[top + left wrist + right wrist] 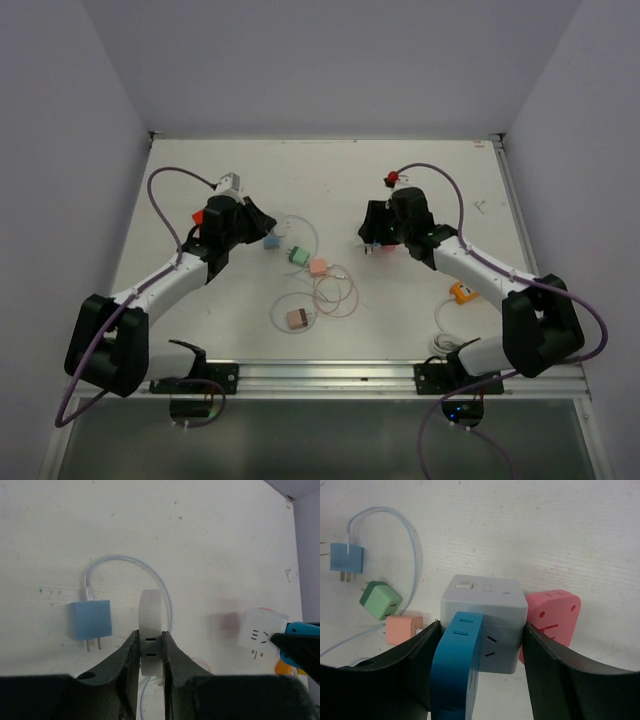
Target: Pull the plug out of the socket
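My left gripper keeps hold of the flat white plug (151,630) for now until it is lower. Released high above the table, it would fall loose by the light blue charger's cable.
The white cube socket (492,600) is held above the table with a blue plug (457,655) in its near face and a pink plug (552,617) on its right side. My right gripper (480,645) is shut on the socket, one finger against each side. My left gripper (151,647) is shut on a flat white plug (151,630) with two slots in it, held above the table and well apart from the socket (260,632). In the top view the left gripper (258,222) and the right gripper (372,238) face each other across the table's middle.
A light blue charger (90,620) with a looped white cable lies just to the front of the left gripper's tips. A green charger (381,600) and a salmon one (402,628) lie between the arms. A brownish-pink charger (298,319) and an orange plug (461,293) lie nearer the front.
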`<state>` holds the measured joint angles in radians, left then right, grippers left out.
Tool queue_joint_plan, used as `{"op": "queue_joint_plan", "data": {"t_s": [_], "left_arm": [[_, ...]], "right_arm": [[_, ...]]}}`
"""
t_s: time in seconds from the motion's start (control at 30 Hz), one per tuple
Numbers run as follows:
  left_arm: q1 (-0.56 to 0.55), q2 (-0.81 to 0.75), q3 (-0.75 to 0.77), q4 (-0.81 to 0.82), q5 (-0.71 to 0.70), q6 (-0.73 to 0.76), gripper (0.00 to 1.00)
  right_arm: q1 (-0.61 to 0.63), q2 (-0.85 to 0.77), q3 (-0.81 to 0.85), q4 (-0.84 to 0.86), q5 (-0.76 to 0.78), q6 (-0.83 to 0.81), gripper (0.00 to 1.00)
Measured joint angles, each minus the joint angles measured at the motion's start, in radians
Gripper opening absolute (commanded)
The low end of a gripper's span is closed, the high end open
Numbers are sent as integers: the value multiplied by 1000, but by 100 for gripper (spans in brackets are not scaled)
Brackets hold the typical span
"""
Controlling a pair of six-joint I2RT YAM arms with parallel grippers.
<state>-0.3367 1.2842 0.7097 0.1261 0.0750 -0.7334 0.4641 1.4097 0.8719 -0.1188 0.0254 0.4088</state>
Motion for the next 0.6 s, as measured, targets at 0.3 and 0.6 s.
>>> {"op": "queue_joint_plan", "data": {"t_s": [0.3,0.6], "left_arm": [[41,27,-147,47,61,-33,18],[46,11,-180,75,89,-29,65]], "right_arm": [[2,10,-3,33,-129,-29,0],[27,45,-3,36,-179,-56,0]]}}
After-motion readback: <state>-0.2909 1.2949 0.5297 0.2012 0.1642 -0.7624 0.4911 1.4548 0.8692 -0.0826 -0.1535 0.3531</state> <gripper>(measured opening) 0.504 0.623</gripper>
